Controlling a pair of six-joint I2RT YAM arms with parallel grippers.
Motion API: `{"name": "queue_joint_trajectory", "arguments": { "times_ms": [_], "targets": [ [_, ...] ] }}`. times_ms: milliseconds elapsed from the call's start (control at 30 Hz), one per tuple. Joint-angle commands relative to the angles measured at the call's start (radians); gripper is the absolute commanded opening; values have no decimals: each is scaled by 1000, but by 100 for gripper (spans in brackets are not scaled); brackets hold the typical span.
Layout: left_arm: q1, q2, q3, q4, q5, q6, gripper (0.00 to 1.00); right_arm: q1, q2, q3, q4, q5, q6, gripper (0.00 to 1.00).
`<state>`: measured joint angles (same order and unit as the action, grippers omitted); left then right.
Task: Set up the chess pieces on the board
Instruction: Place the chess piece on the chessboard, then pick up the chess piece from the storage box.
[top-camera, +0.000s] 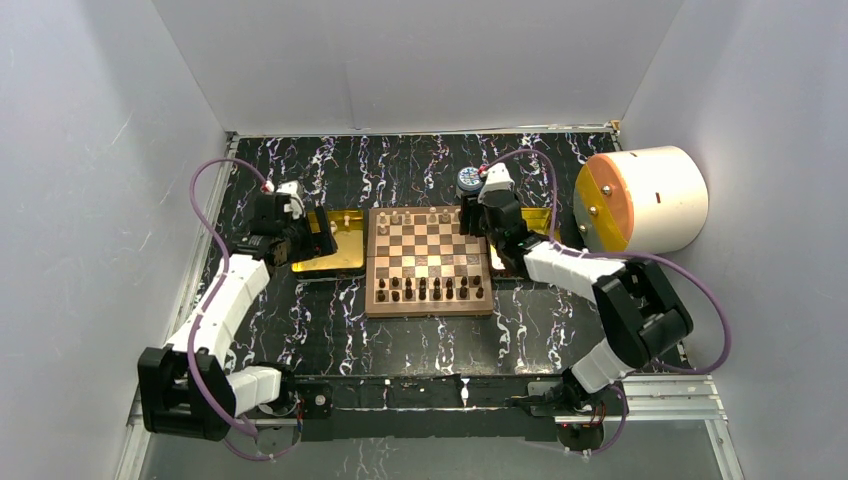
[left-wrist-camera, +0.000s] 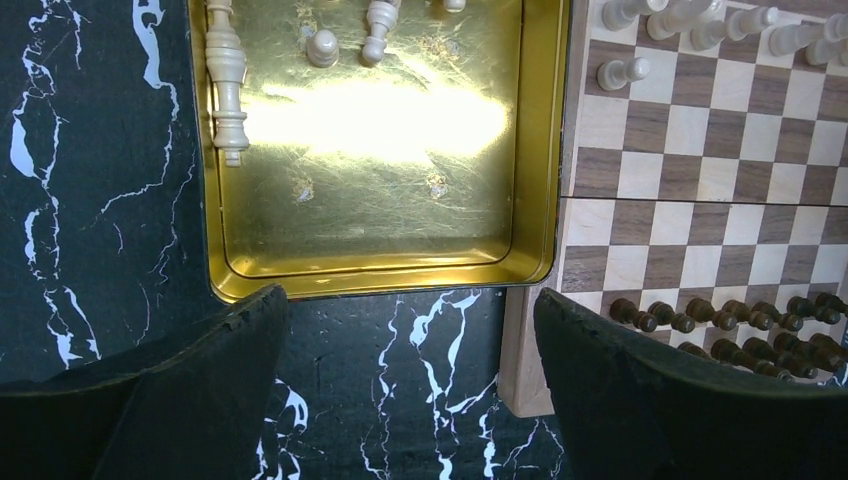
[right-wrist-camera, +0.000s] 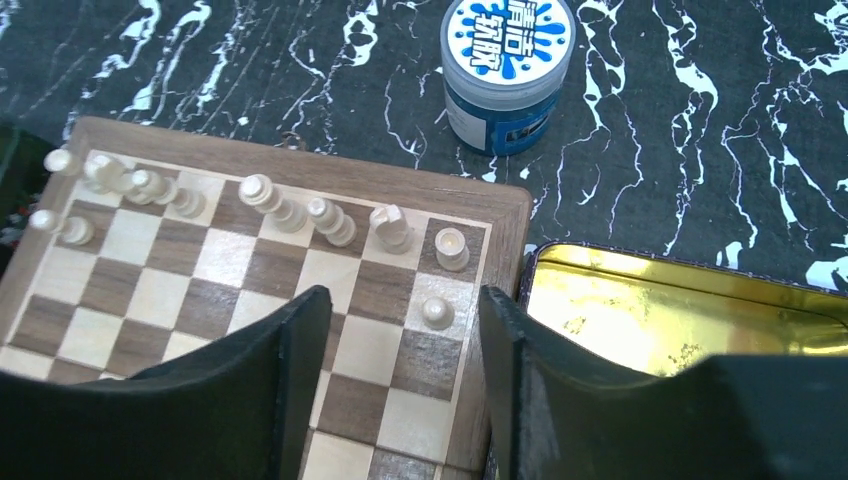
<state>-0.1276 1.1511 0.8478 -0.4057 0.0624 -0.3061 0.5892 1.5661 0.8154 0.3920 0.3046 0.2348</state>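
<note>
I need to grab a cream pawn in the gold tray by its round head (left-wrist-camera: 323, 45) next with my left gripper, so its base is free to stand on the board.
The board (top-camera: 428, 252) lies mid-table, with dark pieces (top-camera: 430, 290) filling its near rows. Cream chess pieces (right-wrist-camera: 270, 205) stand along the far row, and a cream pawn (right-wrist-camera: 437, 312) stands free on a light square in front of the corner rook (right-wrist-camera: 451, 249). My right gripper (right-wrist-camera: 404, 297) hovers over that far right corner, open, with the pawn just beyond its tips and untouched. More cream pieces (left-wrist-camera: 226, 80) lie in the left gold tray (left-wrist-camera: 380, 200). My left gripper (left-wrist-camera: 410, 320) is wide open and empty over the table at the tray's near edge.
A blue-and-white jar (right-wrist-camera: 508, 60) stands behind the board's far right corner. A second gold tray (right-wrist-camera: 680, 310) lies right of the board. A big white cylinder with an orange end (top-camera: 645, 200) sits at the far right. White walls enclose the table.
</note>
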Motion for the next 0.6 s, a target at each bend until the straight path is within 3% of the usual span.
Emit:
{"name": "queue_joint_trajectory", "arguments": {
  "times_ms": [0, 167, 333, 433, 567],
  "targets": [
    [-3, 77, 104, -59, 25, 23, 86, -1, -137, 31, -34, -63, 12, 67],
    [-3, 171, 206, -95, -27, 32, 72, 0, -288, 2, -91, -171, -5, 75],
    [-3, 299, 283, -89, -122, 38, 54, 1, -465, -61, -141, -214, -3, 98],
    [-3, 369, 316, -61, -181, 33, 45, 1, -552, -101, -150, -222, 33, 99],
    [-3, 435, 351, -13, -226, 32, 41, 0, -630, -128, -161, -229, 61, 99]
  ]
}}
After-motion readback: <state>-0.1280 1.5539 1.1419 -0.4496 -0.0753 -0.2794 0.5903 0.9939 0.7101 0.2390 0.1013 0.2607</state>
